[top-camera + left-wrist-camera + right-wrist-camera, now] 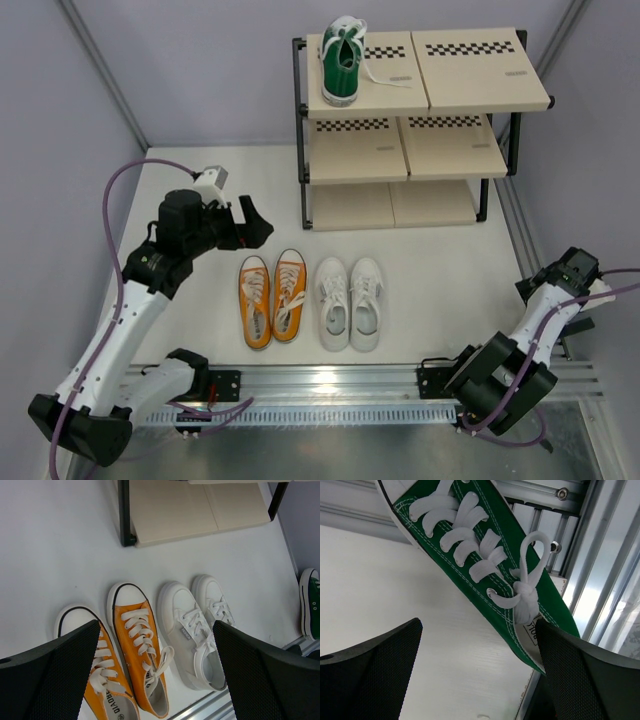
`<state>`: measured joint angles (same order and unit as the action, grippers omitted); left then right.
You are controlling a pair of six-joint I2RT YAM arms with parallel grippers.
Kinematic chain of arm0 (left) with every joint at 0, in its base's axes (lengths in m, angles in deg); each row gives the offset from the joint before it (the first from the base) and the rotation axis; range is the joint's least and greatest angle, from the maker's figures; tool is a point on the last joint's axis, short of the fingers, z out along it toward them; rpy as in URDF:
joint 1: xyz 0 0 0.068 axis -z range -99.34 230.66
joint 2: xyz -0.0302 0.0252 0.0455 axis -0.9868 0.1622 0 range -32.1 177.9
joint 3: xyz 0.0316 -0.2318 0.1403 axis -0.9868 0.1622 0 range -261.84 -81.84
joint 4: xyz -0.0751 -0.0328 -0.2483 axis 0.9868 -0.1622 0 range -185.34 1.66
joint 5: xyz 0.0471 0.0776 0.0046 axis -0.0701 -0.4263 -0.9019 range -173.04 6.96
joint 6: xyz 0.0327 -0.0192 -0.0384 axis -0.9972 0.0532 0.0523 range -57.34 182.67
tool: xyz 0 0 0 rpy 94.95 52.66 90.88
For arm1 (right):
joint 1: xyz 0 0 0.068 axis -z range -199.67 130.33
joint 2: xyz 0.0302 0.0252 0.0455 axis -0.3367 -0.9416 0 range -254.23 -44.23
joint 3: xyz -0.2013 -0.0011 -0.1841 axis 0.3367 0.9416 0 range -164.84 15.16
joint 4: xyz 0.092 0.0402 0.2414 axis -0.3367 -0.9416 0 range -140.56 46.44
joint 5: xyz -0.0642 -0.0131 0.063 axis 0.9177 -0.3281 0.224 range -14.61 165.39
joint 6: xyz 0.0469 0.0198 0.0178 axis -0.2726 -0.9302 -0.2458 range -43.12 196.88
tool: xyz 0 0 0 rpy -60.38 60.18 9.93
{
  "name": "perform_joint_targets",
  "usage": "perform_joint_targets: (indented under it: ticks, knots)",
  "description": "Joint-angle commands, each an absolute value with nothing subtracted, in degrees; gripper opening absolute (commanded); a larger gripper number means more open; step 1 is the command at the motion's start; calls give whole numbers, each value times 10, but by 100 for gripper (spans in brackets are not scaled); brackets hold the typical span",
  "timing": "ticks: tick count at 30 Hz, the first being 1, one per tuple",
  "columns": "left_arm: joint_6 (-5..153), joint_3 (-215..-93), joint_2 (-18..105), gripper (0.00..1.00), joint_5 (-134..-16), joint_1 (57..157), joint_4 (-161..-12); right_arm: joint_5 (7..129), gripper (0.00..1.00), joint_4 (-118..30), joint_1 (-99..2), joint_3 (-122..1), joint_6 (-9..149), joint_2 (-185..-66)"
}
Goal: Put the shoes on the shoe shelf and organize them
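I need to pick up the second green shoe with my right gripper next, by its collar [519,647]. The shoe's toe and sole then stay free to settle on the shelf.
The shoe shelf [470,60] stands at the back, with one green shoe [343,62] on the left board of its top tier. An orange pair [271,298] and a white pair [351,302] lie side by side on the floor in front of it. My left gripper [258,225] hovers open above and left of the orange pair; its wrist view looks down on the orange shoes [137,650] and white shoes [192,630]. My right gripper [479,640] is open and low at the right edge, with a second green shoe [485,550] lying under its fingers.
An aluminium rail [330,380] runs along the near edge between the arm bases. Grey walls close in the left and right sides. The shelf's black leg [125,515] and bottom board [175,510] show beyond the shoes. The second green shoe [311,605] lies by the rail.
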<state>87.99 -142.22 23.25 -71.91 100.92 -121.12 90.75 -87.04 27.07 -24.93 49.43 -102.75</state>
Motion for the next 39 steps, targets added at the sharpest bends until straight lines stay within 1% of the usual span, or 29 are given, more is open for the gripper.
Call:
perform_joint_targets:
  ticks: [1,5,6,7,13,15,16,17,18,19,23,24,25,27,29,30,31,32,33,34,35,36,37,39]
  knots:
    - [882,-1419,234,99,-716,1011,-1184,872,100,-830,274,-243,508,-1029]
    - [884,-1419,236,99,-718,1011,-1179,834,99,-804,274,-228,511,-1039]
    - [885,-1419,238,99,-719,1011,-1177,824,97,-799,274,-225,510,-1043]
    - [885,-1419,239,99,-718,1011,-1176,823,92,-796,274,-222,510,-1050]
    - [885,-1418,244,99,-730,1011,-1173,815,78,-783,273,-218,479,-1102]
    - [886,-1419,245,99,-731,1011,-1170,815,57,-778,273,-218,489,-1101]
    - [887,-1419,245,99,-730,1011,-1166,818,45,-777,273,-219,495,-1098]
    - [888,-1419,246,99,-730,1011,-1164,815,22,-782,273,-223,503,-1092]
    - [889,-1420,248,99,-729,1011,-1162,809,10,-784,273,-225,514,-1073]
    - [890,-1420,249,99,-726,1011,-1161,801,3,-786,273,-227,518,-1059]
    - [895,-1427,260,99,-717,1011,-1152,709,3,-793,247,-238,514,-962]
    - [894,-1429,261,99,-718,1011,-1152,706,3,-795,217,-243,511,-940]
    - [892,-1431,262,99,-719,1011,-1152,711,3,-811,197,-252,511,-902]
    - [889,-1438,263,99,-722,1011,-1155,746,3,-831,138,-289,518,-870]
    - [882,-1444,265,99,-725,1011,-1158,772,3,-868,115,-342,531,-840]
    - [880,-1452,266,99,-728,1011,-1163,769,3,-878,111,-361,537,-832]
    - [875,-1456,268,99,-729,1011,-1165,765,3,-896,108,-407,547,-824]
    - [874,-1460,268,99,-734,1011,-1167,764,3,-906,101,-435,553,-826]
    - [872,-1468,269,99,-736,1011,-1171,736,3,-908,93,-461,559,-831]
    - [869,-1470,270,99,-740,1011,-1172,722,3,-911,86,-519,561,-838]
    - [869,-1472,270,99,-744,1011,-1172,704,3,-908,86,-551,564,-852]
    - [870,-1476,273,99,-744,1011,-1173,660,3,-902,86,-580,566,-861]
    - [870,-1483,275,99,-743,1011,-1174,635,3,-886,85,-646,569,-872]
    - [870,-1487,277,99,-750,1011,-1176,577,3,-882,79,-727,589,-932]
